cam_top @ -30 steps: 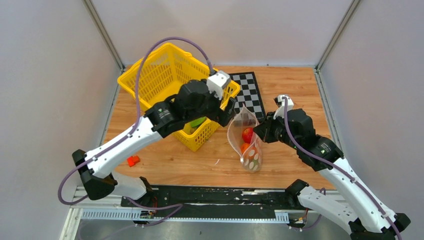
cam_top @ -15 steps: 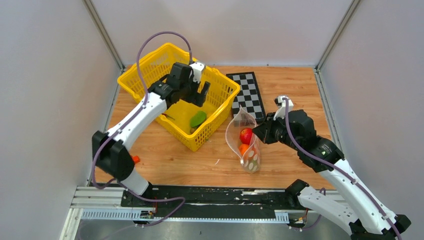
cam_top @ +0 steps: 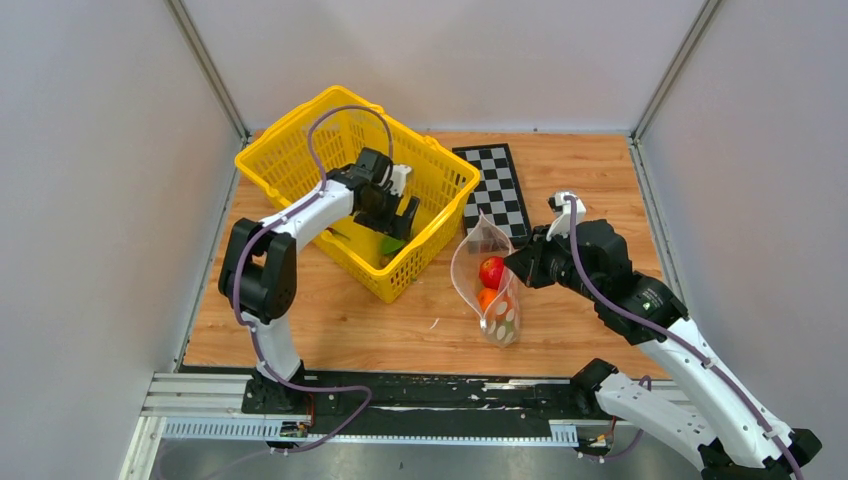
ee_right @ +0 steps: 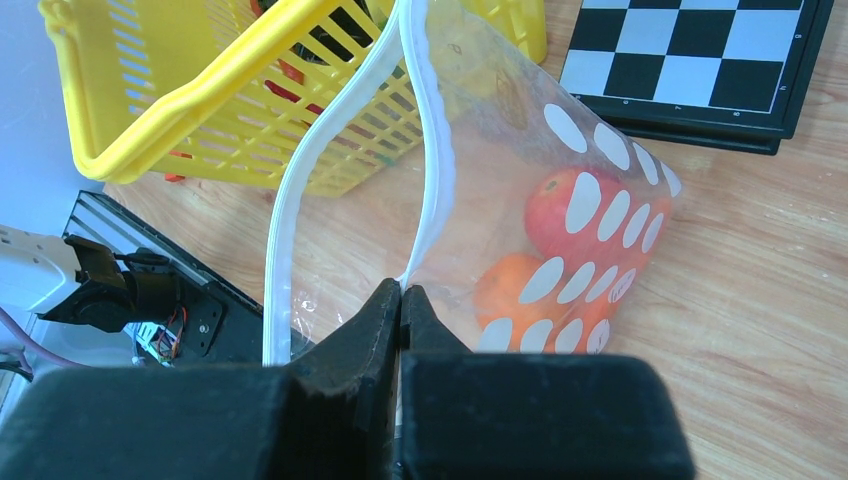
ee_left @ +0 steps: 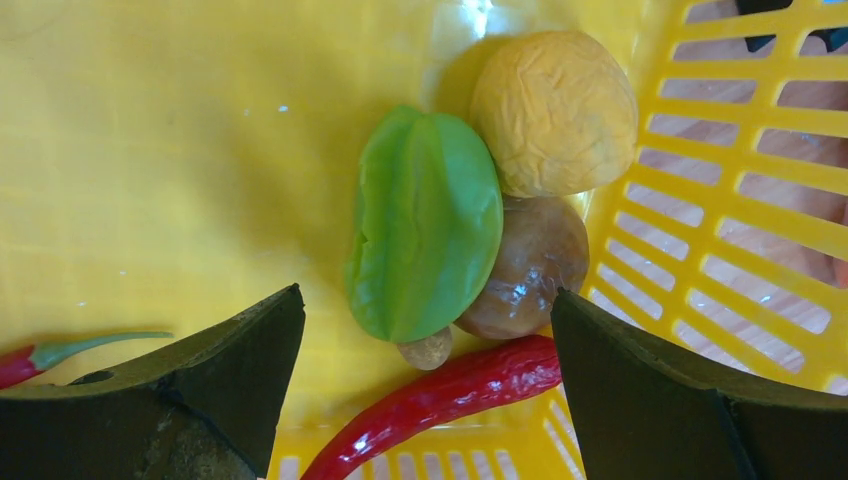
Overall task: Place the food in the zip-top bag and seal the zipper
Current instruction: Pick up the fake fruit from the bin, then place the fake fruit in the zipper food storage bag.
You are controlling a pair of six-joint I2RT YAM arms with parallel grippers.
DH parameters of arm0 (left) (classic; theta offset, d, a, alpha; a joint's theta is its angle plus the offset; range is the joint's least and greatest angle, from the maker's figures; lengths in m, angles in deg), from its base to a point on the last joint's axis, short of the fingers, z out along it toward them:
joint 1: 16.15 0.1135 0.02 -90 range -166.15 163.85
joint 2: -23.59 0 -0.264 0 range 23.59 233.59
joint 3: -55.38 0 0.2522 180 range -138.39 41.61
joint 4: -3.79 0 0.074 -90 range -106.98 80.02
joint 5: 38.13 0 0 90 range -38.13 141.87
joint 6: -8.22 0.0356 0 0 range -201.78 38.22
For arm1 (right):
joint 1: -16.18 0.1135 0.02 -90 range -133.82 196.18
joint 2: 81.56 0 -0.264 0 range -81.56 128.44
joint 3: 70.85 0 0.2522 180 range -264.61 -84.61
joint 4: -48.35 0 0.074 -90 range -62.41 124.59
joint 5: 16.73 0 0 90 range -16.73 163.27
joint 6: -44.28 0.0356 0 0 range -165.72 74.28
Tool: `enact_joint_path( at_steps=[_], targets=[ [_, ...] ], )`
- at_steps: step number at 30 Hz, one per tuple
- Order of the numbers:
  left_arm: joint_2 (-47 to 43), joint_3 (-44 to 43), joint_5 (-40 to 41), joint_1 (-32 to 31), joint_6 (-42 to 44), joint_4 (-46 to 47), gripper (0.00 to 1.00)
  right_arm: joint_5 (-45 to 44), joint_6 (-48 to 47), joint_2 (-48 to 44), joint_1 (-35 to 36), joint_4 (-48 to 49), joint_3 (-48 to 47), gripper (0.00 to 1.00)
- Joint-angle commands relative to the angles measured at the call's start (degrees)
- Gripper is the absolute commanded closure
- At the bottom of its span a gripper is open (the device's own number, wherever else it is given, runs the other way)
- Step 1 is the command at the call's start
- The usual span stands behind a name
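Observation:
I will grab the green pepper with my left gripper by its end nearest the red chili, so its far end is left to go into the bag (cam_top: pixel 490 285).
My left gripper (cam_top: pixel 392 225) is open and empty, low inside the yellow mesh basket (cam_top: pixel 300 150). In the left wrist view its gripper (ee_left: pixel 428 345) hangs over a green pepper (ee_left: pixel 425 225), a yellow lemon (ee_left: pixel 555 110), a brown ball (ee_left: pixel 530 265) and a red chili (ee_left: pixel 440 400). A second chili (ee_left: pixel 40 355) lies at the left. My right gripper (ee_right: pixel 401 292) is shut on the zipper (ee_right: pixel 425 140) of the zip-top bag (cam_top: pixel 490 285) and holds its mouth open. A red apple (ee_right: pixel 560 210) and an orange (ee_right: pixel 510 290) lie inside the bag.
A black-and-white checkerboard (cam_top: pixel 495 185) lies behind the bag. The basket's mesh wall (ee_left: pixel 750 200) stands close on the right of my left fingers. The black rail (cam_top: pixel 420 395) runs along the table's near edge.
My left arm has swung from beside the bag back over the basket and gone down into it. The small red block it uncovered is hidden again. My right gripper has kept the bag still.

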Motion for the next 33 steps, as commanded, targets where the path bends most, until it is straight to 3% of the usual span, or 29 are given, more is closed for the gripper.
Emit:
enact_joint_path(
  at_steps=[1,8,15,18,25,33],
  targets=[
    [1.1,0.8,-2.9,-0.2,0.7,2.6,0.02,0.4,-0.2,-0.3,0.1,3.1,-0.6,1.0],
    [5.1,0.8,3.5,-0.5,-0.3,4.0,0.1,0.8,-0.3,0.1,0.2,3.3,-0.8,1.0],
    [0.1,3.9,6.9,-0.6,-1.6,6.6,0.4,0.8,-0.3,0.0,0.1,3.4,-1.0,1.0],
    [-3.6,4.0,6.4,-0.6,-2.1,6.5,0.47,0.8,-0.2,-0.1,0.2,3.5,-0.8,1.0],
    [-14.6,4.6,6.6,-0.8,-6.1,8.8,0.52,0.7,0.1,-0.2,0.2,3.9,-0.2,1.0],
    [-28.5,5.2,2.7,-5.8,-11.9,13.6,0.52,0.1,0.2,-0.3,0.2,4.2,0.1,1.0]
  ],
)
